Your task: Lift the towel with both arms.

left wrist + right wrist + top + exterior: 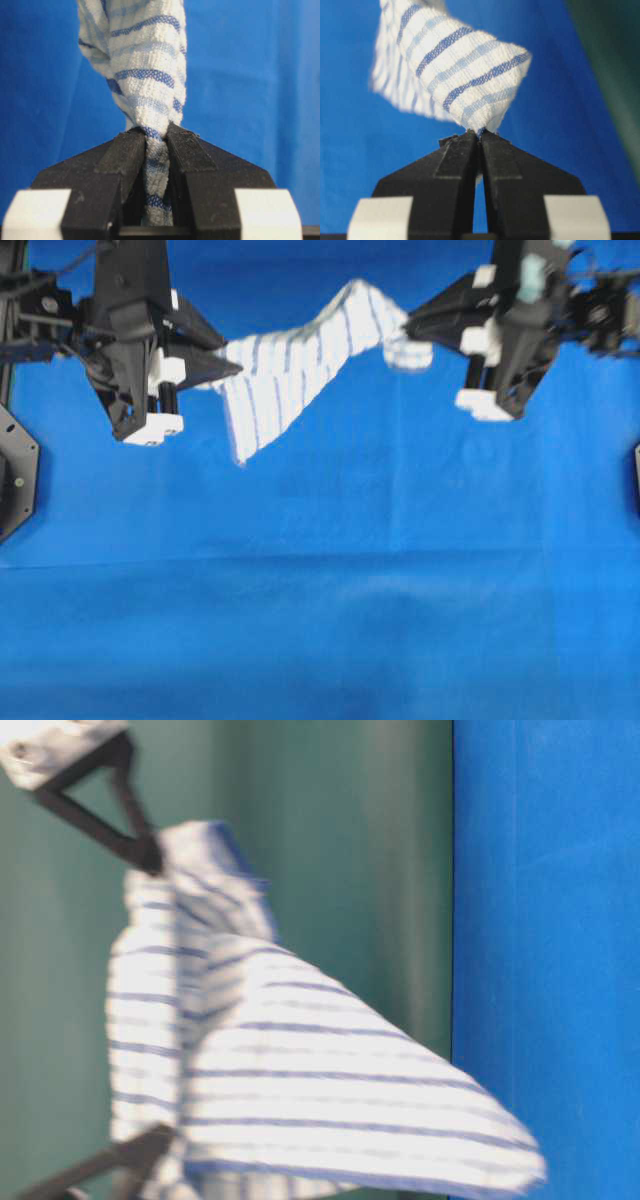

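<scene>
The striped towel hangs above the blue covering and its one end would drop if the right gripper opened now, so the right gripper should keep holding it and rise about 9 cm first, before letting go.
The white towel (300,365) with thin blue stripes hangs stretched between my two arms, above the blue table covering. My left gripper (236,368) is shut on the towel's left end; in the left wrist view a bunched strip of towel (145,75) runs down between the black fingers (125,155) of that gripper (156,131). At the right, my right gripper (408,324) pinches a corner of the towel (462,75), the jaws of that gripper (479,132) closed tight on it. From table level the towel (300,1080) sags in a broad fold off the surface.
The plain blue table covering (330,590) fills the overhead view. A black arm base (15,475) sits at the left edge. A green wall (340,850) stands behind the table in the table-level view.
</scene>
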You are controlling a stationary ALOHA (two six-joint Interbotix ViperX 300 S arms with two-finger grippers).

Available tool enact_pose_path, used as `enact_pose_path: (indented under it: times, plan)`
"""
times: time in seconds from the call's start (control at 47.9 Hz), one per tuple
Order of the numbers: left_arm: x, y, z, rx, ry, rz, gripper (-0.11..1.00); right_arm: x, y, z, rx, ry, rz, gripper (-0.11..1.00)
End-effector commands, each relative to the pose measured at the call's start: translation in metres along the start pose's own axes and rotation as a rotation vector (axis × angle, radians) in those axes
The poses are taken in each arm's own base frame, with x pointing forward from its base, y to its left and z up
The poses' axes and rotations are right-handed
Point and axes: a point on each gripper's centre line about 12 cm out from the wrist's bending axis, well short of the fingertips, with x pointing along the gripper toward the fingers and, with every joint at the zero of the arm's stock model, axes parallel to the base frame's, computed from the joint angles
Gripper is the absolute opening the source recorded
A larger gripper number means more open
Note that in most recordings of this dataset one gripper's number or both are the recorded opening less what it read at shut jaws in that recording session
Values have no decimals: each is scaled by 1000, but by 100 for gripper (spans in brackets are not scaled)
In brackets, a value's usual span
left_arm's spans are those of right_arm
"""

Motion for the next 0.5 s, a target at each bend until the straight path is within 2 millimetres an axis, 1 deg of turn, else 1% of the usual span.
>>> enact_pose_path:
  times: [0.0,0.146,0.293,0.397,0.481]
  plan:
    - [-13,0,27,-2,-51,0,8,-22,-4,24,5,-61,-9,3]
    - [-27,1,56,5,-84,1,8,-43,-8,44,3,-92,-25,3]
    - [-38,1,77,19,-101,4,8,-59,-12,60,-13,-112,-39,3]
    - [-43,2,87,20,-103,4,8,-66,-13,68,-22,-112,-45,3]
    - [-45,2,91,22,-98,4,8,-69,-13,73,-25,-116,-44,3]
